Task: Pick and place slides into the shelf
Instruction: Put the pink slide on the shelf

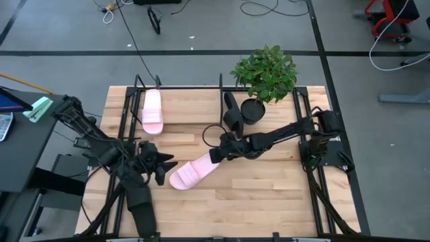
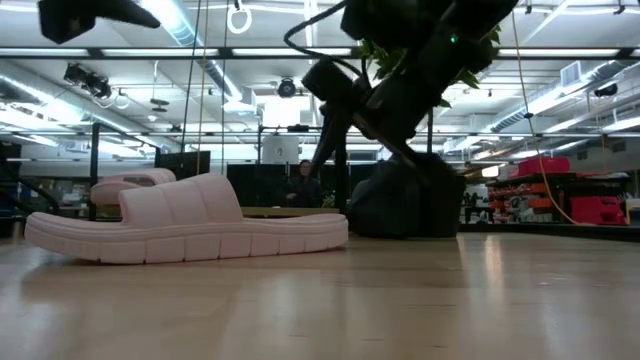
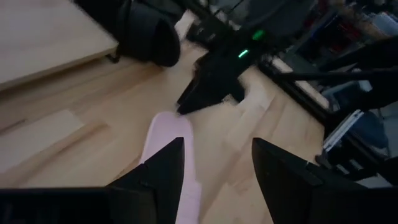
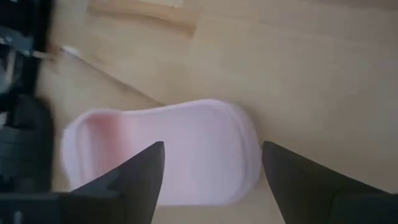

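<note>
Next, my right gripper grabs the pink slide by its heel end, to set it into the shelf beside its mate.
A pale pink slide lies flat on its sole in the middle of the table, also seen in the low view. My right gripper hovers open over its far right end, with one finger over the footbed and the other just past the end, both apart from the slide. My left gripper is open at the slide's near left end. A second pink slide lies in the left part of the shelf. A black slide lies in the shelf near its middle.
A potted green plant stands at the far right of the table, beside the black slide. The shelf's thin black tubes run along the far edge. Bare wood lies toward the near right.
</note>
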Robot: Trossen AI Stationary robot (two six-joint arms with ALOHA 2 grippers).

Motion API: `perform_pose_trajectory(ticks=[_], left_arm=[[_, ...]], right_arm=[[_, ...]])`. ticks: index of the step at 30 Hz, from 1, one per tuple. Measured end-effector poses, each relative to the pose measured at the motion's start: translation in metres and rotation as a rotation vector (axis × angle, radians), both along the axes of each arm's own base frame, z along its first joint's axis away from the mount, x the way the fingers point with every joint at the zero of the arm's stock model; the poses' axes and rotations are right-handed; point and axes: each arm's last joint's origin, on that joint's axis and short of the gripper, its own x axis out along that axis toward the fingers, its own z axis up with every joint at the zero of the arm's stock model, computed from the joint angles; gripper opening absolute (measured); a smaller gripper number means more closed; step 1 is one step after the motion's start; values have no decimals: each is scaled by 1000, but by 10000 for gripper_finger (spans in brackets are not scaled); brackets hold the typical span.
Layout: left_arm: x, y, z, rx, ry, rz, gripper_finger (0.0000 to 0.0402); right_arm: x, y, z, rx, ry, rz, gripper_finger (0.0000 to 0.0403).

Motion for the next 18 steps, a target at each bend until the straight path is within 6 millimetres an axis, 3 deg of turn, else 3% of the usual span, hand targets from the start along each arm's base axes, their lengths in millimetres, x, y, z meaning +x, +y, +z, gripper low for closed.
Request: perform_pose_trajectory(ticks=[11,18], left_arm=[[23,17,2,8,-5,49,190],[31,28,4,0,-23,85,190]], right_arm=[[2,-1,-25,-6,85,119,274],[7,0,-23,-23,40,157,264]])
